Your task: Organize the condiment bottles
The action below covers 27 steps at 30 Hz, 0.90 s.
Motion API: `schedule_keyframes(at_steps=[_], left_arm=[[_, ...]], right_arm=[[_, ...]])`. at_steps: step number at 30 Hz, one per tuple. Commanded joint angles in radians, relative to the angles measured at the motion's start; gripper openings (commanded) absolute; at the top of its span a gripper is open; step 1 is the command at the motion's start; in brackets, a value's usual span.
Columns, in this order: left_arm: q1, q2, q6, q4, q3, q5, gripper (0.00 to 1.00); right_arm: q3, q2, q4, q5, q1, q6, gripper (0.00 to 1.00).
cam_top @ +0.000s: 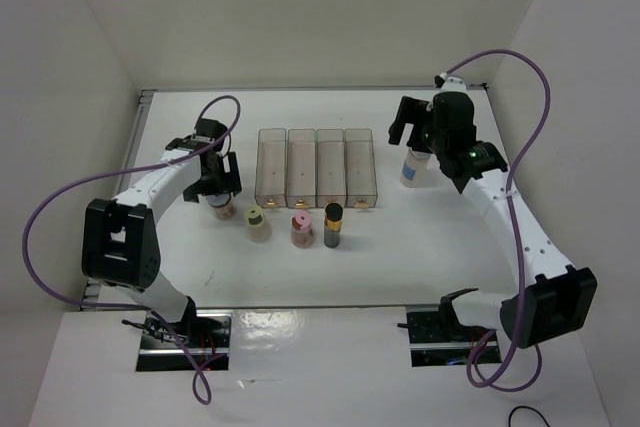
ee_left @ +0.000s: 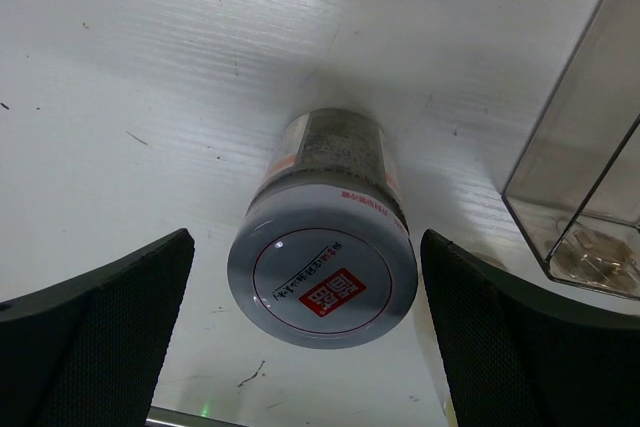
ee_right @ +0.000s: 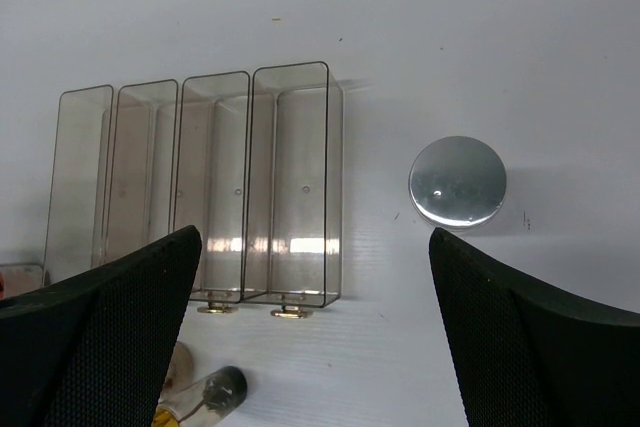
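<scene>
The grey lid of the pinkish jar is between both fingers, so closing now would hold the jar. My left gripper should close on the pinkish jar now.
The grey-lidded pinkish jar (cam_top: 223,211) stands left of the rack; in the left wrist view its lid (ee_left: 322,272) lies between my open left gripper's (ee_left: 308,242) fingers, not touched. The left gripper (cam_top: 221,193) hovers just over it. In a row in front of the rack stand the yellow-green-lidded cream jar (cam_top: 258,223), the pink-lidded reddish jar (cam_top: 301,229) and the slim dark gold-banded bottle (cam_top: 333,226). The grey-capped clear bottle (cam_top: 411,167) with a blue label stands right of the rack. My right gripper (cam_top: 412,135) is open above it, its cap (ee_right: 457,181) ahead of the right finger.
The clear four-compartment rack (cam_top: 316,165) lies at the table's middle with nothing in it; it also shows in the right wrist view (ee_right: 290,177) and at the right edge of the left wrist view (ee_left: 590,177). White walls enclose the table on three sides.
</scene>
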Motion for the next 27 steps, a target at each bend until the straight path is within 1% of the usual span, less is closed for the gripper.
schedule_keyframes(at_steps=[1, 2, 6, 8, 13, 15, 21, 23, 24, 25, 27], left_arm=[[-0.002, 0.001, -0.011, 0.017, -0.001, -0.015, 0.99], [-0.002, 0.011, -0.011, 0.017, -0.001, -0.015, 0.96], [0.007, 0.021, -0.011, 0.017, -0.010, -0.006, 0.88], [0.007, 0.021, -0.011, 0.017, -0.010, -0.006, 0.88], [0.018, 0.030, -0.011, 0.027, -0.010, 0.015, 0.82], [0.018, 0.030, -0.011, 0.036, -0.019, 0.015, 0.82], [0.018, 0.050, -0.011, 0.036, -0.019, 0.034, 0.71], [0.018, 0.050, -0.011, 0.036, -0.019, 0.043, 0.65], [0.018, 0.050, -0.011, 0.036, -0.019, 0.043, 0.52], [0.018, 0.050, -0.011, 0.036, -0.019, 0.043, 0.48], [0.018, 0.050, -0.011, 0.036, -0.019, 0.052, 0.42]], right_arm=[[0.047, 0.011, 0.026, -0.003, 0.005, -0.010, 0.99], [0.047, 0.011, 0.026, -0.003, 0.005, -0.010, 0.99], [0.056, 0.022, 0.026, -0.003, 0.005, -0.019, 0.99], [0.056, 0.022, 0.035, -0.003, 0.005, -0.019, 0.99], [0.056, 0.040, 0.035, -0.003, 0.005, -0.028, 0.99], [0.067, 0.050, 0.035, -0.003, 0.005, -0.028, 0.99], [0.085, 0.059, 0.044, 0.006, 0.005, -0.037, 0.99], [0.085, 0.068, 0.044, 0.007, 0.005, -0.038, 0.99], [0.097, 0.068, 0.044, 0.007, 0.005, -0.048, 0.99], [0.098, 0.079, 0.044, 0.016, 0.005, -0.048, 0.99], [0.107, 0.079, 0.044, 0.016, 0.005, -0.048, 0.99]])
